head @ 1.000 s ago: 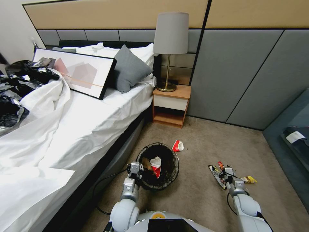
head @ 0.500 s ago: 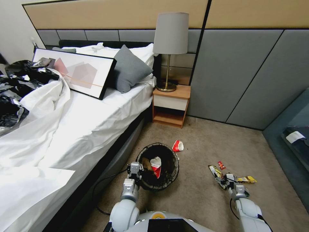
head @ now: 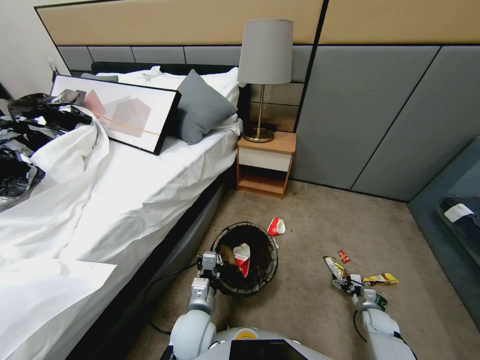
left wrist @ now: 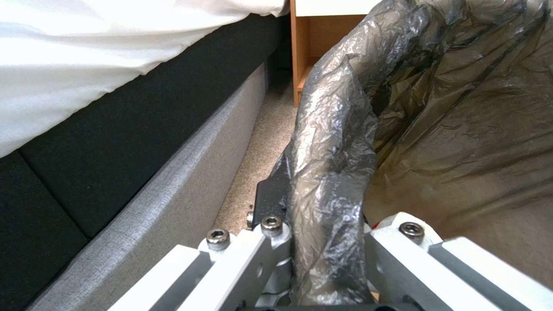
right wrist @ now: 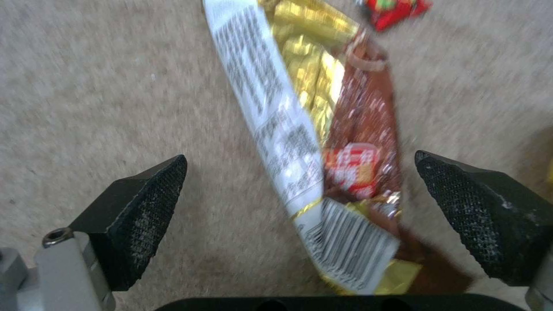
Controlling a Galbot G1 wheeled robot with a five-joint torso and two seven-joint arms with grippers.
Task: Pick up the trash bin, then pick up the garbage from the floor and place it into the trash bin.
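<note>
My right gripper grabs the brown-and-gold snack wrapper by its barcoded end next, to drop the wrapper into the trash bin (head: 269, 274).
The trash bin (head: 269, 274) with its black bag liner stands on the carpet beside the bed, holding a red-and-white cup (head: 242, 258). My left gripper (head: 209, 265) is shut on the bin's left rim; the left wrist view shows its jaws clamped on the lined rim (left wrist: 331, 181). Garbage lies on the floor: another cup (head: 276, 226), a gold-and-brown snack wrapper (head: 336, 267), a small red wrapper (head: 343, 256) and a yellow wrapper (head: 381, 278). My right gripper (head: 353, 285) hangs open just above the gold wrapper (right wrist: 345, 164), which lies between its fingers (right wrist: 144, 207).
The bed (head: 125, 200) borders the left side, with black plastic sheets (head: 20, 135) on it. A nightstand (head: 265, 167) with a lamp stands at the back. A cable (head: 155, 292) trails by the bed base. A blue sofa (head: 450, 220) bounds the right.
My right gripper has come down and settled over the near end of the gold wrapper. The left gripper and the bin have not moved.
</note>
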